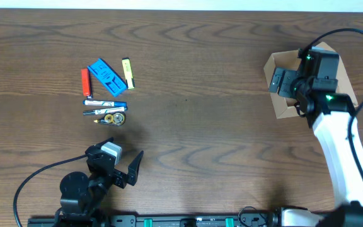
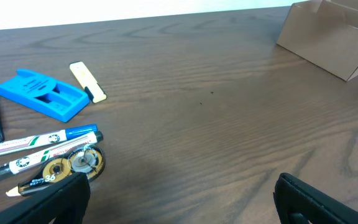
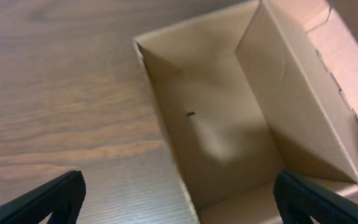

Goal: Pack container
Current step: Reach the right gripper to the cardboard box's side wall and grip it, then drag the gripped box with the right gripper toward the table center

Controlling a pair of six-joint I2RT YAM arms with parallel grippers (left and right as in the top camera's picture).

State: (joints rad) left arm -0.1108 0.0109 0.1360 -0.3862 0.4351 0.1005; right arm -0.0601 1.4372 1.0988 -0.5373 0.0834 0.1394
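Observation:
The container needs to come near the items, open for packing, so my right gripper will next grab the container's side rim (image 1: 270, 87) (image 3: 166, 132) opposite the lid flap.
The container (image 1: 282, 108) is a tan cardboard box, open and empty, at the right of the table. It also shows in the right wrist view (image 3: 229, 124) and far off in the left wrist view (image 2: 331, 40). My right gripper (image 1: 279, 82) is open and empty above the box's left wall (image 3: 179, 199). At the left lie a blue plastic piece (image 1: 107, 77), a yellow highlighter (image 1: 128, 73), a red item (image 1: 86, 82), two markers (image 1: 104, 103) and a yellow-wheeled tape dispenser (image 1: 114, 118). My left gripper (image 1: 116, 162) is open and empty, just in front of them (image 2: 179, 199).
The box's lid flap (image 3: 347, 56) hangs open on its far right side. The right arm's black cable (image 1: 358, 38) arcs over the box. The table's front edge is just behind the left arm's base (image 1: 74, 189).

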